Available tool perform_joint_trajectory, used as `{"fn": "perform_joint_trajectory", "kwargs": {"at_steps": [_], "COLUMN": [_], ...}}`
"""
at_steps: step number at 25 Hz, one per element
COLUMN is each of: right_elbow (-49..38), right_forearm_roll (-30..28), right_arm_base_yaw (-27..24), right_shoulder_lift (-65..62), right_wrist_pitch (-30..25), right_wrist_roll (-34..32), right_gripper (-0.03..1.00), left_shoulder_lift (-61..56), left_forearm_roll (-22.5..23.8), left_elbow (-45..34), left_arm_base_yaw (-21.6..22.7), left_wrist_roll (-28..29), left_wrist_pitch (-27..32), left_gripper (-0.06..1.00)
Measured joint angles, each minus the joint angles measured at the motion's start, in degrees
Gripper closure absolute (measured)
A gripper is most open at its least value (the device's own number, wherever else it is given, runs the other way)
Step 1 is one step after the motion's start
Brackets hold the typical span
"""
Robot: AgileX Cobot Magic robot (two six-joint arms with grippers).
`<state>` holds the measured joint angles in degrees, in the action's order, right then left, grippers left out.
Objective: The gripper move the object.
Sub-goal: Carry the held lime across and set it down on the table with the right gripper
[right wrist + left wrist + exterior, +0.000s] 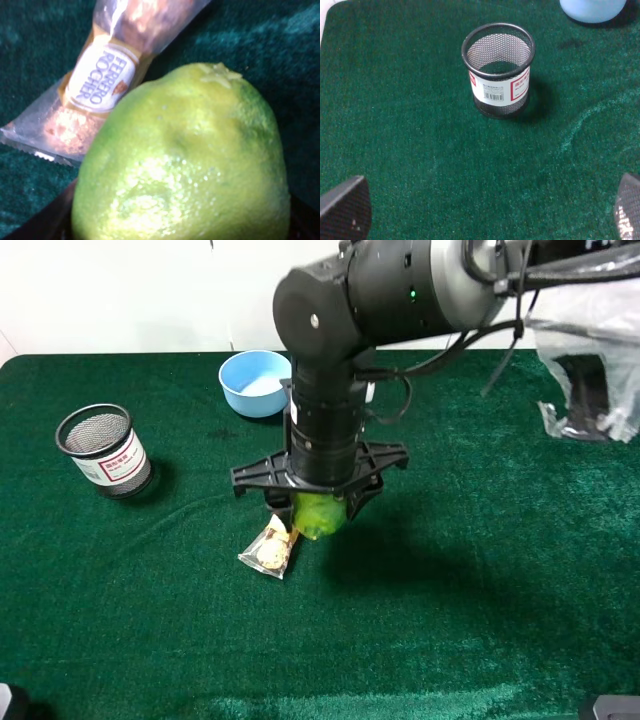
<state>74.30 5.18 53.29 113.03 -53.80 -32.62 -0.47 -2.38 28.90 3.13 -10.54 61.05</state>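
The right gripper should keep holding the lime and lower it about 5 cm before letting go: the lime's lower edge hangs above the green cloth, apart from its shadow.
My right gripper (318, 508) reaches across the middle of the table, pointing straight down, and is shut on the yellow-green lime (319, 516). The lime fills the right wrist view (185, 160), with a dark finger (42, 227) at its side. It is held low over the green cloth; I cannot tell whether it touches. My left gripper (487, 207) is open and empty, its two fingertips far apart over bare cloth, well short of the mesh cup.
A clear chocolate packet (270, 548) lies right next to the lime, also in the right wrist view (100, 85). A blue bowl (256, 382) stands behind the arm. A black mesh cup (105, 450) (498, 70) stands at left. Plastic hangs from the right arm at back right.
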Motion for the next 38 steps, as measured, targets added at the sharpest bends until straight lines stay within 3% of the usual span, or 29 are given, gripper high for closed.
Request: {"fn": "perform_joint_trajectory", "kwargs": {"at_steps": [21,31,38], "right_elbow": [-15.1,-15.7,-15.8], "right_forearm_roll": [1.6,0.3,-2.0], "right_arm_base_yaw": [0.1,-1.0,-1.0], "right_shoulder_lift": [-0.4,-0.4,-0.4], "right_wrist_pitch": [20.8,21.4,18.5], "right_wrist_roll": [0.6,1.3,-0.2], "right_gripper": [0.50,0.50,0.50], "left_shoulder_lift": [0.0,0.0,0.0], "left_forearm_roll": [0.0,0.0,0.0], "left_elbow": [0.0,0.0,0.0], "left_arm_base_yaw": [0.0,0.0,0.0], "left_wrist_roll": [0.0,0.0,0.0], "left_wrist_pitch": [0.0,0.0,0.0], "left_gripper": [-0.04,-0.04,-0.04]}}
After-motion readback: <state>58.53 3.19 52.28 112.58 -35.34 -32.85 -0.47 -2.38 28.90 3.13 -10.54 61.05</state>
